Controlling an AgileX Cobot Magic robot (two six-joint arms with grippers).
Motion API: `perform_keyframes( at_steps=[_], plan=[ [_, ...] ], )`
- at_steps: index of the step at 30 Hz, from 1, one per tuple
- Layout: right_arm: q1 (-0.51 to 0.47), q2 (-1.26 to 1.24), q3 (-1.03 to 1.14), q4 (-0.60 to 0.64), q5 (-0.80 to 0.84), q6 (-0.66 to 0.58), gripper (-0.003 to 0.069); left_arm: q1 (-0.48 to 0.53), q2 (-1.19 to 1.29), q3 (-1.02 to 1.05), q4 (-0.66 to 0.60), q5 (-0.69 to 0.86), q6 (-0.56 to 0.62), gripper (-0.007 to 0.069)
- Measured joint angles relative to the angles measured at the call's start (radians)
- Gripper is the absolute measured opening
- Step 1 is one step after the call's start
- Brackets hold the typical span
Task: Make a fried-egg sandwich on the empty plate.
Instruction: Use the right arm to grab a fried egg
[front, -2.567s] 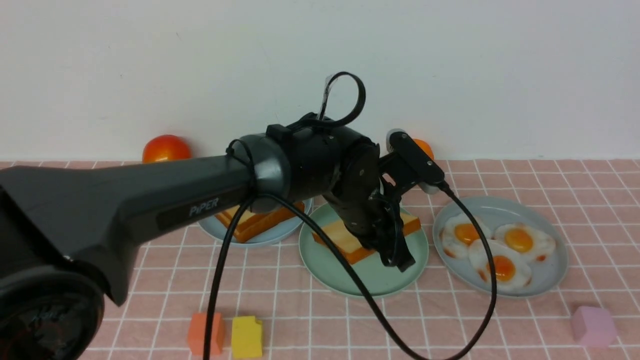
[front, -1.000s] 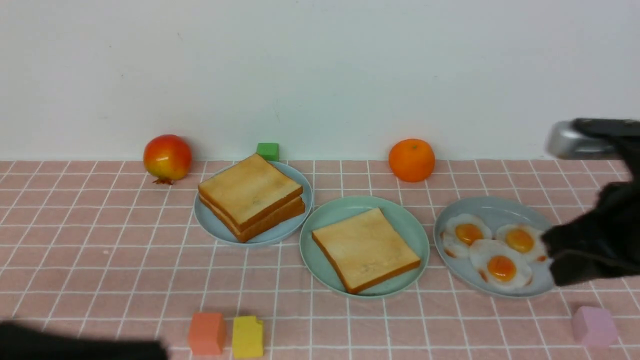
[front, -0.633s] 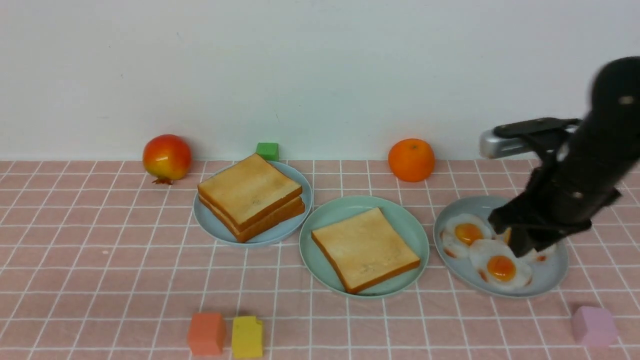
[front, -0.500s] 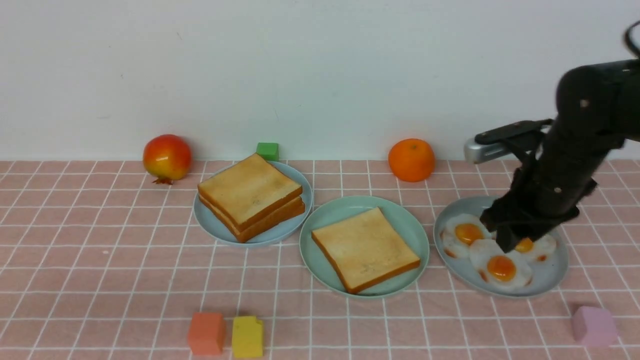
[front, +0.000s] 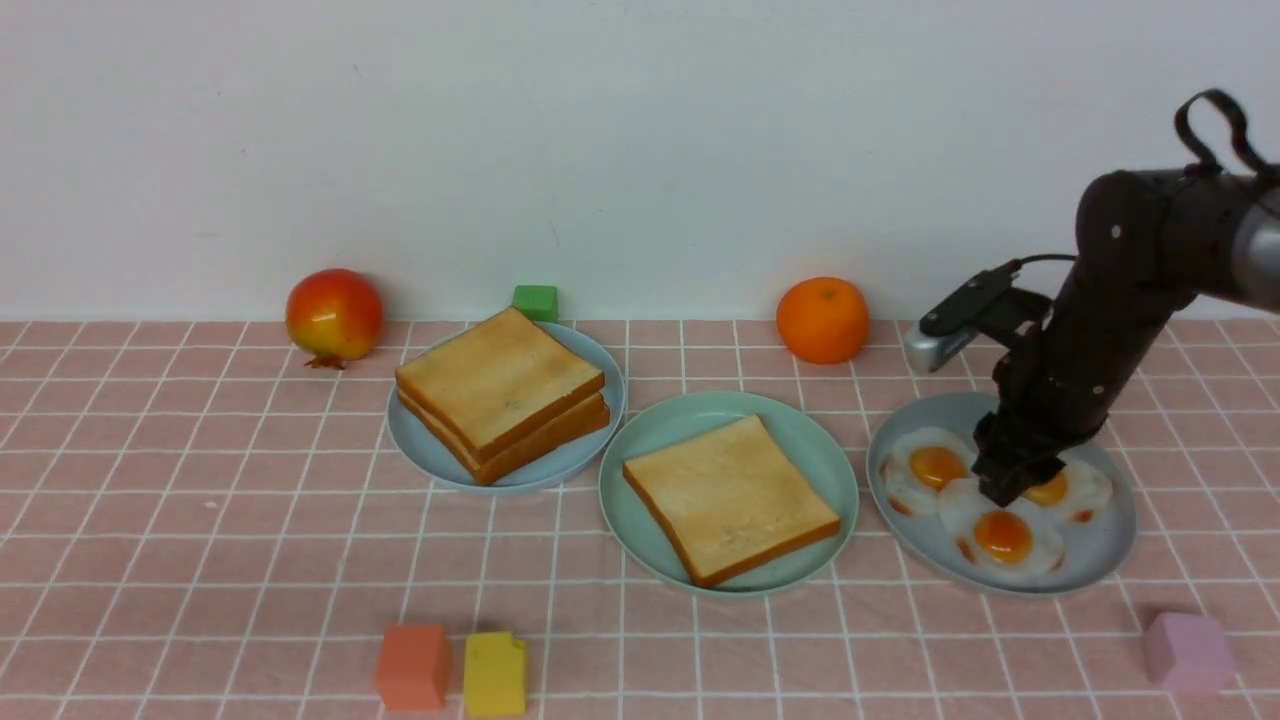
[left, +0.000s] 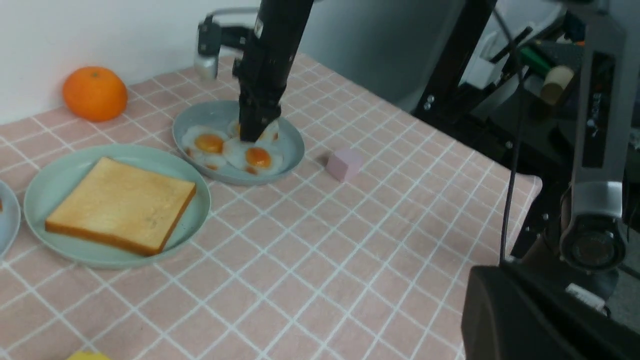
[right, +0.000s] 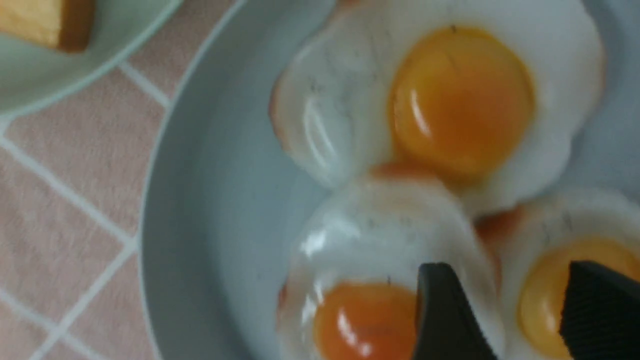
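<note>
One fried egg should be gripped next by its browned edge (right: 489, 258) with my right gripper, to fill the sandwich on the toast slice (right: 42, 21).
The mint-green empty plate (front: 640, 440) (left: 35, 195) now carries one bare toast slice (front: 730, 495) (left: 120, 205); no fried-egg sandwich shows. To its right a grey-blue plate (front: 1100, 548) (right: 200, 200) holds three fried eggs (front: 1000, 535). My right gripper (front: 1005, 488) (right: 520, 320) points down onto them and is open. Its two dark fingertips (right: 445, 315) straddle the white between two yolks and grip nothing. A pale blue plate (front: 420, 450) holds two stacked toast slices (front: 500, 390). My left gripper is out of the front view; only a dark blurred bulk (left: 540, 320) shows in the left wrist view.
A red fruit (front: 334, 314), a green cube (front: 535, 301) and an orange (front: 823, 319) stand along the back wall. Orange (front: 412, 667) and yellow (front: 494, 673) cubes sit near the front edge, a pink cube (front: 1187, 652) at front right.
My left arm left the toast on the mint-green plate and pulled back out of the front view. My right arm came in from the right, opened, and dropped onto the eggs.
</note>
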Motion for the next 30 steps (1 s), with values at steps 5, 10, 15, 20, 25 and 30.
perform_keyframes(
  at_steps=[5,10,15,20,25,30],
  plan=[
    [0.000,0.010,-0.002,0.002,-0.025,-0.004,0.0350,0.000,0.000,0.000,0.000,-0.041,0.000,0.0012],
    [0.000,0.020,-0.007,0.009,-0.024,-0.005,0.0312,0.000,0.000,0.000,0.000,-0.049,0.000,0.0012],
    [0.000,0.024,-0.007,0.017,-0.021,-0.005,0.0267,0.000,0.000,0.000,0.000,-0.049,0.000,0.0012],
    [0.000,0.029,-0.015,0.027,-0.008,-0.007,0.0232,0.000,0.000,0.000,0.000,-0.049,0.000,0.0012],
    [0.000,0.029,-0.015,0.032,-0.002,-0.007,0.0192,0.000,0.000,0.000,-0.002,-0.049,0.000,0.0012],
    [0.000,0.029,-0.015,0.036,0.001,-0.036,0.0141,0.000,0.000,0.000,-0.003,-0.049,0.000,0.0012]
  ],
)
